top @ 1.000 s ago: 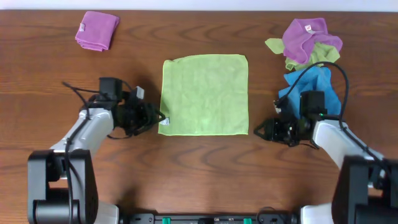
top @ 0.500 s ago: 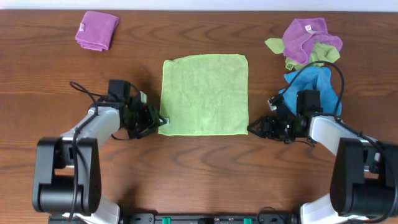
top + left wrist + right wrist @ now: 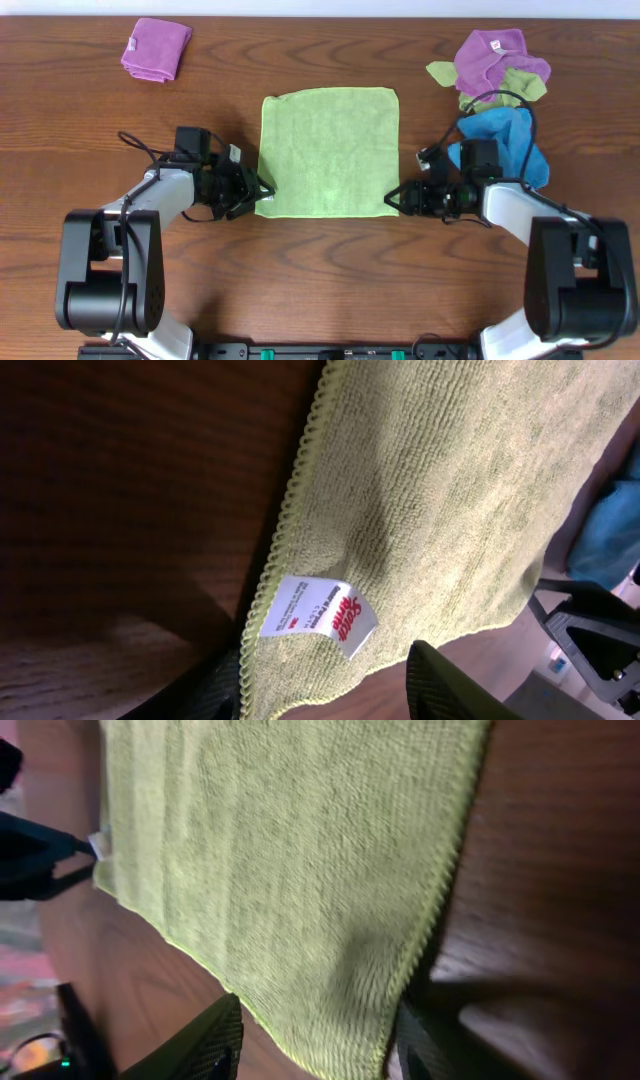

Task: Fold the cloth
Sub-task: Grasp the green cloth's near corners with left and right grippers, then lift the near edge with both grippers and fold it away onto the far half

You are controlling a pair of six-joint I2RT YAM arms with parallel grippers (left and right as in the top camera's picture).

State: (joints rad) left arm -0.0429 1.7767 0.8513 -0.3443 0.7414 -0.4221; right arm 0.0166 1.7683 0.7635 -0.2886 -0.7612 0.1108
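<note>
My right gripper is going to grip the light green cloth [image 3: 328,150] by its near corner [image 3: 393,207] next, so it can fold the cloth's near edge over its far edge.
A light green cloth [image 3: 328,150] lies flat and unfolded in the middle of the wooden table. My left gripper [image 3: 256,193] is open at the cloth's near left corner. In the left wrist view that corner, with its white tag [image 3: 322,612], lies between the two fingers [image 3: 330,685]. My right gripper [image 3: 397,198] is open at the near right corner. In the right wrist view the cloth corner [image 3: 350,1020] lies between the fingers [image 3: 315,1045].
A folded purple cloth [image 3: 156,48] lies at the far left. A heap of purple, green and blue cloths [image 3: 497,80] sits at the far right, just behind my right arm.
Both grippers have moved inward along the table to the cloth's two near corners, so that each corner now lies between open fingers. The cloth has not moved.
</note>
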